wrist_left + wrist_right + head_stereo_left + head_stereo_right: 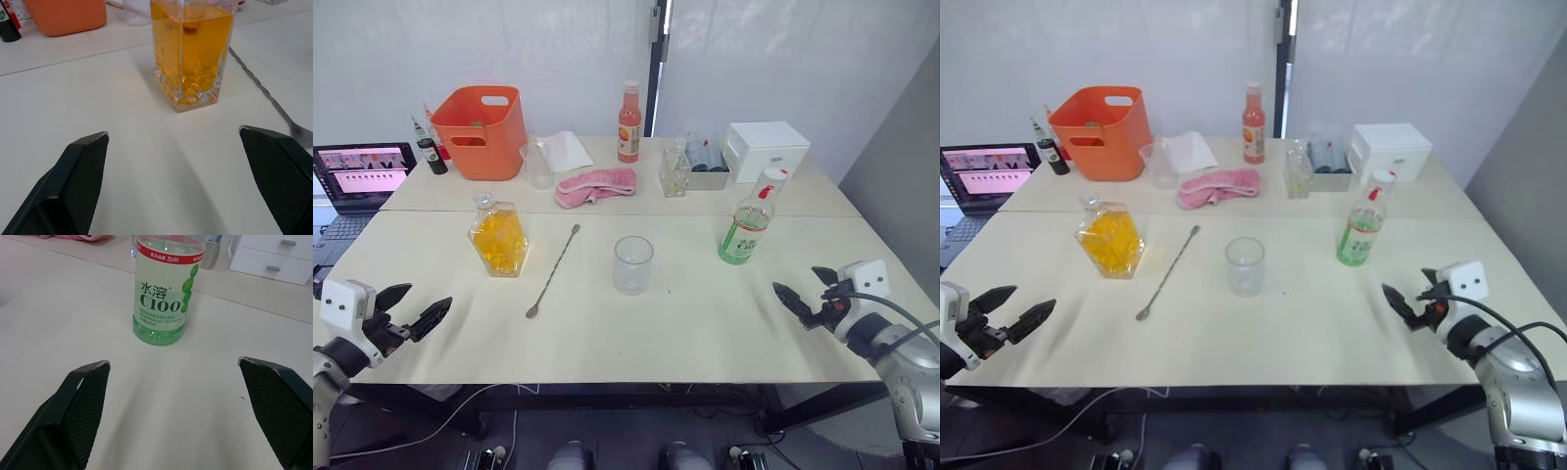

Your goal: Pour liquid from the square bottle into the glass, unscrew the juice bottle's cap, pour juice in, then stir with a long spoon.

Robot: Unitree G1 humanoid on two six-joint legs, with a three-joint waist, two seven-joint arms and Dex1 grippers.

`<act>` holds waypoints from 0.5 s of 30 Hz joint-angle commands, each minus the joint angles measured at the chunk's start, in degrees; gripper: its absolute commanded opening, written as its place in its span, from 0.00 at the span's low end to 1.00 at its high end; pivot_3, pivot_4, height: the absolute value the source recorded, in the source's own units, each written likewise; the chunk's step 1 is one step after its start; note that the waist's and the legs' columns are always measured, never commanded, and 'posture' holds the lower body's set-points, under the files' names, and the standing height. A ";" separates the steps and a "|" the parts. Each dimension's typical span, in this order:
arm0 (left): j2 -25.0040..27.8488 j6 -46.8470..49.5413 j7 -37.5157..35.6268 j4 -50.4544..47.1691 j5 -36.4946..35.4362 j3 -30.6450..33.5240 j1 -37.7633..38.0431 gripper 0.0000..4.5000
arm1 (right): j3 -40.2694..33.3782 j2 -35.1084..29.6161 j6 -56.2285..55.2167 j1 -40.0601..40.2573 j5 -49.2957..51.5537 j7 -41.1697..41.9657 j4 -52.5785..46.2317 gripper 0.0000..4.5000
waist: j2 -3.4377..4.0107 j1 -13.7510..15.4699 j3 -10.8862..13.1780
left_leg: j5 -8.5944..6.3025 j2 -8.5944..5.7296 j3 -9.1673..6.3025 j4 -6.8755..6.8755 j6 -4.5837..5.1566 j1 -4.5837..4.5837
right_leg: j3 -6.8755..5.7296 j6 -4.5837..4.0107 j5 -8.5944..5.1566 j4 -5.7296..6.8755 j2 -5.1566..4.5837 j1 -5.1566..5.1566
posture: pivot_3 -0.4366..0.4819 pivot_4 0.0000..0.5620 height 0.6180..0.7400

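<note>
I should next take hold of the square bottle by its body [499, 240] with my left gripper, so the bottle's neck stays free to pour into the glass [632, 264].
The square bottle [498, 238] stands open on the left of the table, holding yellow-orange liquid [190, 44]. The empty glass [632, 264] stands at the centre. Between them the long spoon [553, 270] lies on the tabletop, bowl toward me. To the right stands the juice bottle [747, 227] with its green-and-white label, the white cap [773, 176] screwed on. My left gripper [421, 302] is open at the near left edge and points at the square bottle from a distance. My right gripper [799, 282] is open at the near right, facing the juice bottle [161, 293] and touching nothing.
Along the back stand an orange bucket [482, 130], a clear beaker [537, 164], a pink cloth [595, 185], an orange-red bottle [628, 122], a small clear bottle [674, 168] and a white drawer box [765, 150]. A laptop [362, 174] sits off the table's left.
</note>
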 commanded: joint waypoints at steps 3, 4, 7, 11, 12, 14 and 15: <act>-0.41 0.68 0.50 -3.10 -2.02 2.43 1.69 1.00 | -0.90 0.70 -1.51 -0.06 1.64 0.61 -2.42 0.99 | 0.00 -0.04 0.00 | 0.00 0.01 0.00 0.00 0.00 0.00 | 0.00 0.00 0.00 0.00 0.00 0.00 | 0.48 0.27 0.79; -1.08 1.24 0.79 -3.91 -2.94 2.75 2.15 1.00 | -0.76 0.91 -1.42 -0.47 1.98 0.86 -2.56 0.99 | 0.00 -0.06 0.00 | 0.00 0.01 0.00 0.00 0.00 0.00 | 0.00 0.00 0.00 0.00 0.00 -0.01 | 0.48 0.27 0.79; -3.00 2.41 2.88 -5.98 -4.07 3.18 3.08 1.00 | 0.04 0.96 -1.06 -1.35 2.91 2.30 -3.44 0.99 | 0.00 -0.06 0.00 | 0.00 0.03 -0.01 0.00 0.00 0.00 | 0.01 0.00 0.00 0.00 -0.02 -0.01 | 0.48 0.27 0.79; -5.75 4.74 9.72 -8.87 -2.65 2.57 2.76 1.00 | 2.42 -0.33 0.85 -2.44 6.30 7.29 -7.34 0.99 | 0.00 -0.01 0.00 | 0.00 0.02 -0.02 0.00 0.00 0.01 | 0.01 0.00 0.00 0.01 -0.01 0.01 | 0.48 0.27 0.79; -6.27 4.71 11.00 -9.47 -2.11 2.23 2.56 1.00 | 3.01 -0.71 1.32 -2.81 6.96 8.31 -8.10 0.99 | 0.00 0.01 0.00 | 0.00 0.02 -0.03 0.00 0.00 0.01 | 0.01 0.00 0.00 0.01 -0.01 0.01 | 0.48 0.27 0.79; -7.79 6.48 14.81 -11.21 -2.09 1.39 1.35 1.00 | 4.89 -2.13 3.65 -4.27 9.48 11.63 -10.15 0.99 | 0.00 0.05 0.00 | 0.00 0.02 -0.05 0.00 0.00 0.01 | 0.00 0.01 0.00 0.00 -0.01 0.04 | 0.48 0.27 0.79; -9.00 7.73 17.13 -12.61 -2.52 0.66 0.39 1.00 | 6.15 -3.35 5.32 -5.09 11.34 14.21 -11.48 0.99 | 0.00 0.07 0.00 | 0.00 0.01 -0.07 0.00 0.00 0.01 | 0.00 0.01 0.01 0.01 -0.02 0.03 | 0.48 0.27 0.79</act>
